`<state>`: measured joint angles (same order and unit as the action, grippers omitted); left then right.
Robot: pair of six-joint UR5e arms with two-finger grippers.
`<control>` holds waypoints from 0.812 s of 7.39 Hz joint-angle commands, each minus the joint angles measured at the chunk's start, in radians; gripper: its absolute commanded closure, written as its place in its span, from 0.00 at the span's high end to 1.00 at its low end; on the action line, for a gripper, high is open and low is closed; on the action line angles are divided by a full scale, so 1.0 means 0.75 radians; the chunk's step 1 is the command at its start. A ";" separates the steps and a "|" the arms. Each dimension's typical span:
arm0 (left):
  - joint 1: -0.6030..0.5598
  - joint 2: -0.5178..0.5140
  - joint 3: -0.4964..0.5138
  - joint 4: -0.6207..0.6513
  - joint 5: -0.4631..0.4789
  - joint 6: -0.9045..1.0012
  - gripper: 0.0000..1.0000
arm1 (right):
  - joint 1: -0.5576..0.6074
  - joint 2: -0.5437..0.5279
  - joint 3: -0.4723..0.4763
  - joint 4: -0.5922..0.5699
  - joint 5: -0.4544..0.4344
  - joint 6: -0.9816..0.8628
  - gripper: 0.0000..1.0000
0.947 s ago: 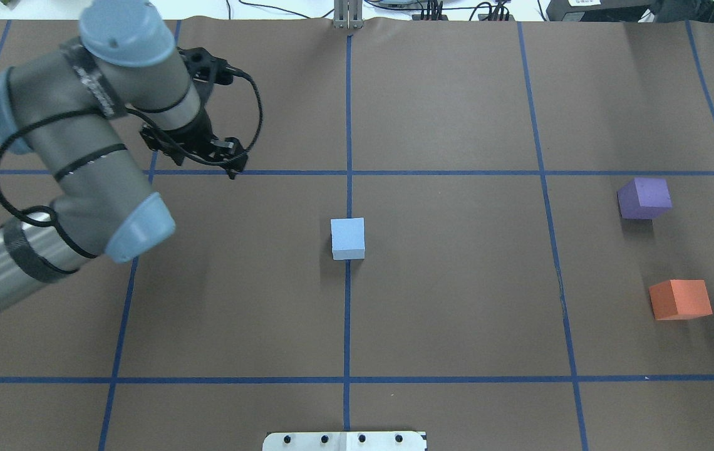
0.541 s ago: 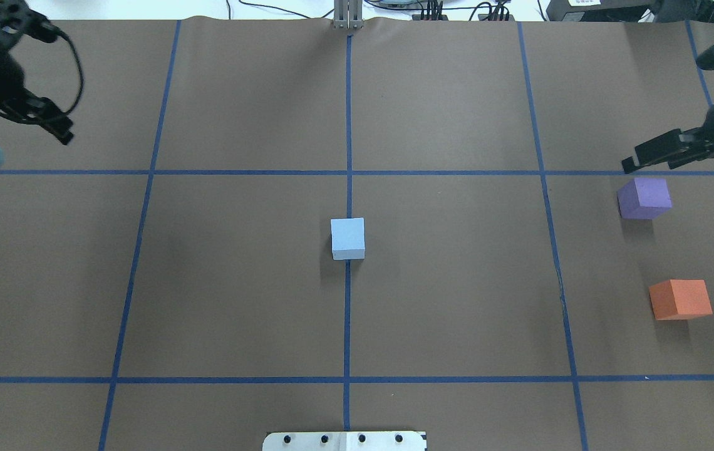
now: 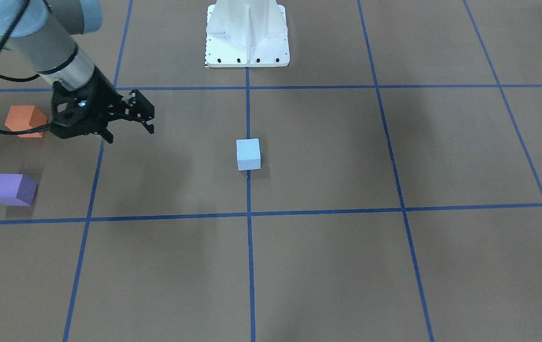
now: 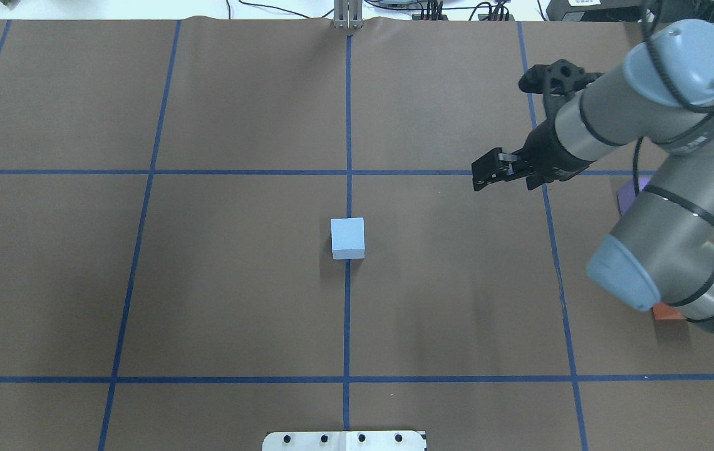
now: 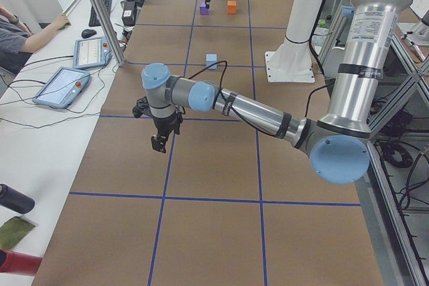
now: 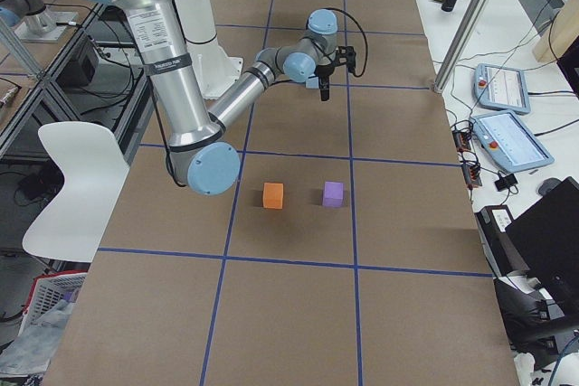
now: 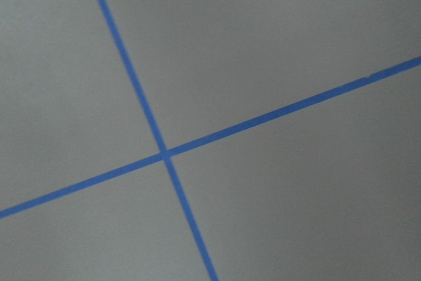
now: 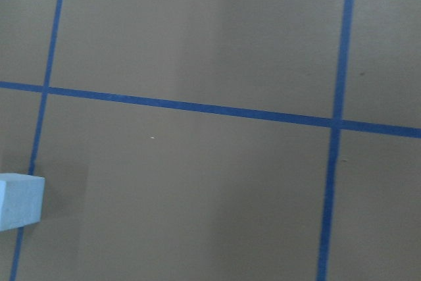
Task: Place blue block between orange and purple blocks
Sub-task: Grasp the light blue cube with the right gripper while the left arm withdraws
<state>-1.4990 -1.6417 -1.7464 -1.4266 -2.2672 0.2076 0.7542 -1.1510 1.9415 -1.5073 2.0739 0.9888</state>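
The robot's right gripper should next grab the light blue block by its opposite sides, to place it between the orange and purple blocks.
The light blue block [image 4: 347, 237] sits on the centre grid line; it also shows in the front view [image 3: 248, 153] and at the lower left edge of the right wrist view [image 8: 20, 199]. My right gripper [image 4: 496, 174] hovers open and empty, well right of the block and a little beyond it; it also shows in the front view [image 3: 129, 132]. The orange block [image 3: 23, 118] and purple block [image 3: 12, 189] sit apart at the table's right side, mostly hidden under my right arm in the overhead view. My left gripper [image 5: 159, 142] shows only in the exterior left view, and it is open.
The brown table cover [image 4: 238, 300] carries a blue tape grid. The robot's white base plate [image 3: 247, 47] stands at the near edge. Operators' tablets [image 5: 64, 85] lie on the bench beyond the table's far side.
My left arm has pulled out of the overhead view to the left. My right arm has come in from the right, its gripper moving left past the purple block toward the blue block.
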 commanded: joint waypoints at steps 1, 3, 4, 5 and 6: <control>-0.102 0.090 -0.038 0.008 -0.002 0.116 1.00 | -0.205 0.223 -0.127 -0.103 -0.216 0.099 0.99; -0.102 0.113 -0.073 0.008 0.000 0.100 1.00 | -0.314 0.393 -0.332 -0.101 -0.365 0.177 0.99; -0.102 0.115 -0.093 0.008 0.002 0.094 1.00 | -0.339 0.478 -0.456 -0.093 -0.401 0.205 0.99; -0.100 0.113 -0.093 0.008 0.002 0.087 1.00 | -0.357 0.540 -0.547 -0.089 -0.423 0.211 0.99; -0.100 0.113 -0.103 0.008 0.002 0.085 1.00 | -0.369 0.571 -0.616 -0.077 -0.440 0.216 0.99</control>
<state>-1.5743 -1.5573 -1.8155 -1.4205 -2.2660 0.2750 0.4939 -0.7683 1.5588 -1.5735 1.7666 1.1423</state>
